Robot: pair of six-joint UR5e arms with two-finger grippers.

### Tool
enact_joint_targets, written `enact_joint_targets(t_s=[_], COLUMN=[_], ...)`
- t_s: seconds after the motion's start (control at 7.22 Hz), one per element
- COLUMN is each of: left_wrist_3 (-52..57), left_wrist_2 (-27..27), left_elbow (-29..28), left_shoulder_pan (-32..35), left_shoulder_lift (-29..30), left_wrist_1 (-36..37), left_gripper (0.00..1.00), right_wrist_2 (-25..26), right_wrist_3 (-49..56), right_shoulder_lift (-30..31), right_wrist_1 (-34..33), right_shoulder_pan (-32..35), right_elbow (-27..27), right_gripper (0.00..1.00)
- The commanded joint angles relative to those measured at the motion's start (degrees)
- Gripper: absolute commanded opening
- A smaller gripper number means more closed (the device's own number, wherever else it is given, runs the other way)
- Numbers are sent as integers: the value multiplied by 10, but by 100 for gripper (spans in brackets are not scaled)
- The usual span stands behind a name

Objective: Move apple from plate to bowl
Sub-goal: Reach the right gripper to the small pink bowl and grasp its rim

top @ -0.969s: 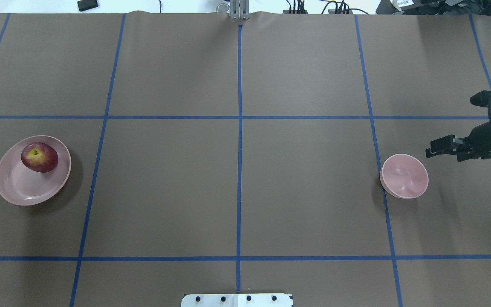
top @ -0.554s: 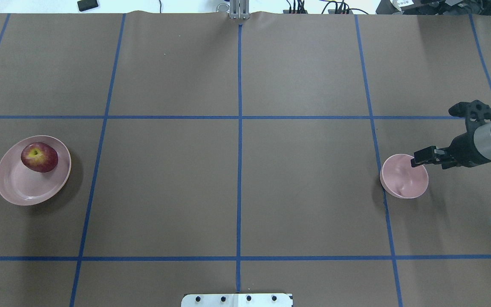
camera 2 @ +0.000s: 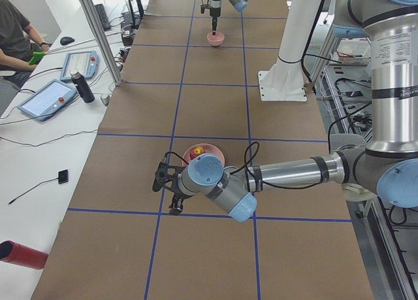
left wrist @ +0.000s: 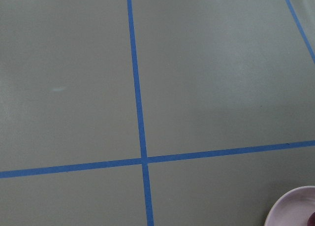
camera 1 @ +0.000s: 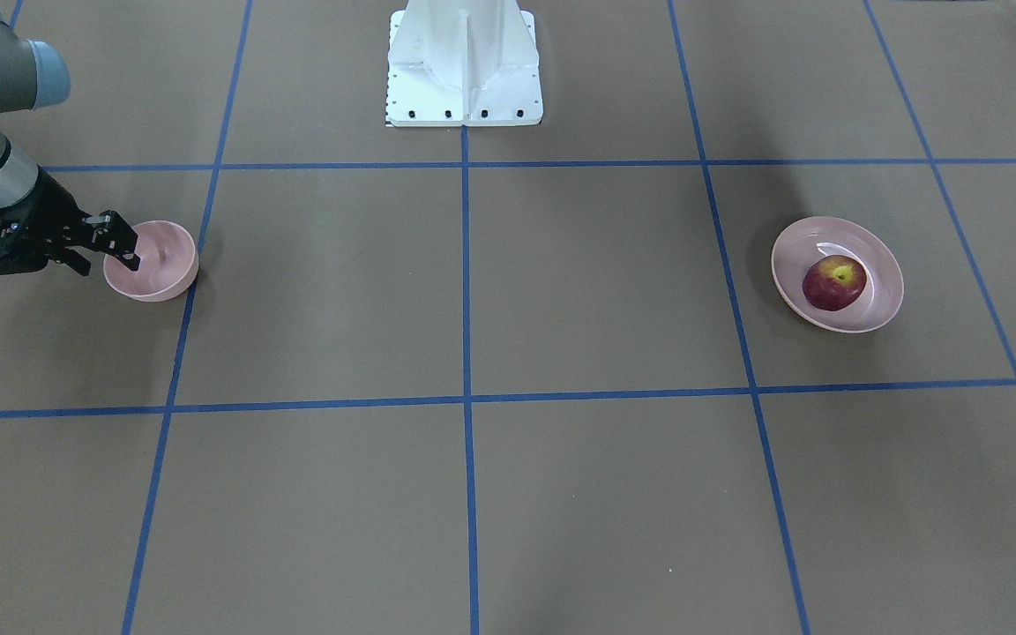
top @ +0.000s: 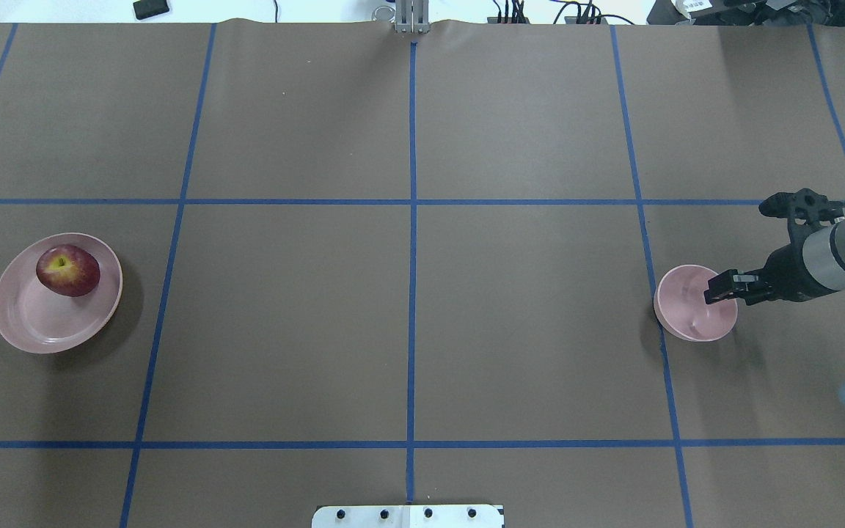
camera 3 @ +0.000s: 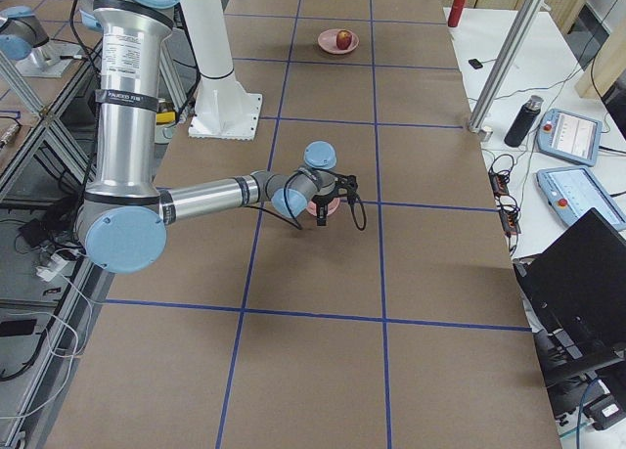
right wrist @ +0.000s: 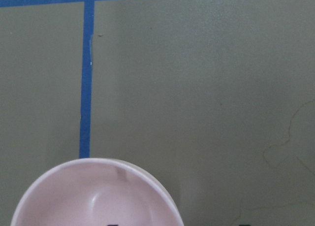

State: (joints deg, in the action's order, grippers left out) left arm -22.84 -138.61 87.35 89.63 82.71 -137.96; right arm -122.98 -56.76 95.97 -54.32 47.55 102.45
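My right gripper grabs the pink bowl by its rim [right wrist: 167, 196] next, to bring it within reach for the apple.
The dark red apple [top: 67, 270] lies on the far side of the wide pink plate [top: 34, 323] at the table's left; both also show in the front view, the apple [camera 1: 834, 282] on the plate [camera 1: 883, 300]. The small pink bowl [top: 686, 315] stands at the right and holds nothing. My right gripper [top: 716, 290] is open at the bowl's right rim, one fingertip inside and one outside in the right wrist view, where the bowl [right wrist: 93, 196] fills the bottom. My left gripper [camera 2: 171, 190] shows only in the exterior left view, beside the plate; I cannot tell its state.
Brown table cover with blue tape grid lines [top: 412, 202]. The robot's white base [camera 1: 464, 79] stands at the middle of the near edge. The plate's rim [left wrist: 295, 206] shows in the corner of the left wrist view.
My right gripper has moved left and down, from beside the bowl to its right rim. The apple, plate and bowl have not moved.
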Motion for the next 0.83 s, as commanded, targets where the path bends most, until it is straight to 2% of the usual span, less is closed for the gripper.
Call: enact_joint_targets(t_s=[0.0,0.14,0.28,0.55,0.69], left_wrist_3=[-65,-154,-189,-194,-214], left_wrist_2=[-8,-4,18,40,49], left_elbow=[5,18,33,64,75], left_shoulder_pan=[-34,-92,-131,-180,-207], left_shoulder_lift=[10,29,33,33,33], left_wrist_1=[0,-1,-1,3,3], left_gripper=[98,98,98,98,98], right_wrist_2=[-5,-6,-22,-48,-44], right_wrist_3=[1,-3,-6,-5,-6], right_shoulder_lift=[2,1,2,-16,-54], right_wrist_1=[0,-1,-4,-6,-25], right_shoulder_pan=[0,0,2,20,18], right_elbow=[-2,-2,0,13,9], right_gripper=[0,0,0,0,0])
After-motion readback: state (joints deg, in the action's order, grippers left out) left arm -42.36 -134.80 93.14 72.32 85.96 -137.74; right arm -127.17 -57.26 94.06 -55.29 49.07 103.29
